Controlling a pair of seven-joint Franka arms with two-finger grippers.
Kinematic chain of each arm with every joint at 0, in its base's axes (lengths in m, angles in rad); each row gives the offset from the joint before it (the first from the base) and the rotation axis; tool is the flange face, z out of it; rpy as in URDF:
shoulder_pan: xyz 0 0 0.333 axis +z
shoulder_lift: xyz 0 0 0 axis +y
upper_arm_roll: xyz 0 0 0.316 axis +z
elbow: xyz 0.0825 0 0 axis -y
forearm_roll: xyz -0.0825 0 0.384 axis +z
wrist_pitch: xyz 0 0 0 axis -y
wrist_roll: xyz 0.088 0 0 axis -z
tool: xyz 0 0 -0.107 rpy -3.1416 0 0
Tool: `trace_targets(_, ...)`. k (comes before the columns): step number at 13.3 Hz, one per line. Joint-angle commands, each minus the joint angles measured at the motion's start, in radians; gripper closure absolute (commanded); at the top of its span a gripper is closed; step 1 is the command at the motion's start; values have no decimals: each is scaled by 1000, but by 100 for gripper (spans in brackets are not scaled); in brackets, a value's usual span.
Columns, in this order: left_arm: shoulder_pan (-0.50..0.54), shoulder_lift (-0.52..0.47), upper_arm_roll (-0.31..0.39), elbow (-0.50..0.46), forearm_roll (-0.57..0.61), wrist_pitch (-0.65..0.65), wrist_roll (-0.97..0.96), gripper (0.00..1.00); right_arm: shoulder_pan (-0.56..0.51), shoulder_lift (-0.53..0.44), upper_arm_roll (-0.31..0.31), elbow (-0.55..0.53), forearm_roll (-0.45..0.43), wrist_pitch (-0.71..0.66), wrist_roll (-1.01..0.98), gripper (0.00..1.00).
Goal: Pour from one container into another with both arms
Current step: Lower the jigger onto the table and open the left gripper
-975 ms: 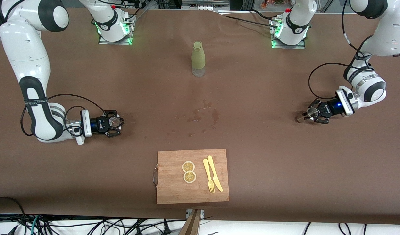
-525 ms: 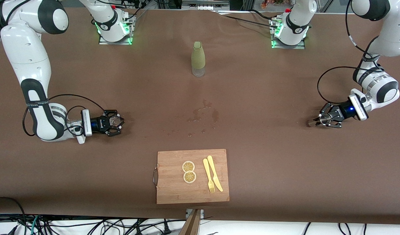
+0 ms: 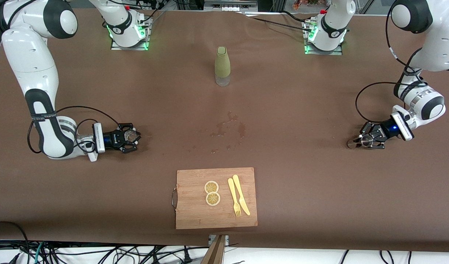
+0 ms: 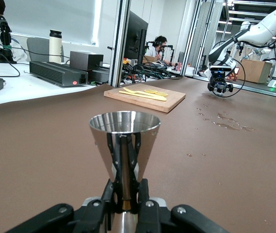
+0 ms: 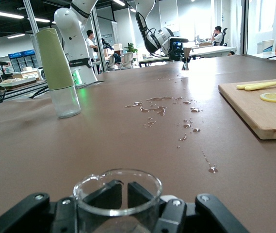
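In the front view the steel jigger's base sits low at the table, so it is time for my left gripper to release the steel jigger.
A tiny clear glass cup (image 3: 129,135) sits in my right gripper (image 3: 128,138), which is shut on it low over the table toward the right arm's end. In the right wrist view the cup (image 5: 99,208) stands upright between the black fingers (image 5: 109,193) of the right gripper (image 5: 128,193). A shiny steel jigger (image 3: 364,139) is held upright in my left gripper (image 3: 367,140), low over the table toward the left arm's end. In the left wrist view the left gripper (image 4: 124,188) is shut on the narrow waist of the jigger (image 4: 124,133).
An olive-green-sleeved bottle (image 3: 222,66) stands mid-table, near the bases. Wet spots (image 3: 228,129) mark the cloth at the centre. A wooden cutting board (image 3: 195,205) with two lemon slices (image 3: 212,193), a yellow fork and a yellow knife lies near the front edge.
My left gripper has carried the jigger toward the left arm's end of the table and lower in the front view. The right gripper with the cup has barely shifted.
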Motion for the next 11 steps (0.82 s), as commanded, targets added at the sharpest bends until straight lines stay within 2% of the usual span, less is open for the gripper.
trace_targets(1,-2,27,8,35,-20,-22,3,75,-9,10,5,12,12,-21,-12,85)
trace_targets(2,-2,29,8,35,-19,-22,19,70,-14,10,5,11,12,-21,-14,85)
trace_targets(5,-3,46,8,46,-20,-22,65,8,-17,10,5,12,10,-30,-21,85)
trace_targets(6,-3,50,9,49,-19,-23,67,0,-17,11,5,14,10,-27,-44,85)
trace_targets(8,-5,49,22,47,-3,-31,62,0,-20,13,3,15,3,-24,-84,85)
trace_targets(11,-12,34,92,50,121,-49,52,0,-40,40,3,15,0,-28,-141,85)
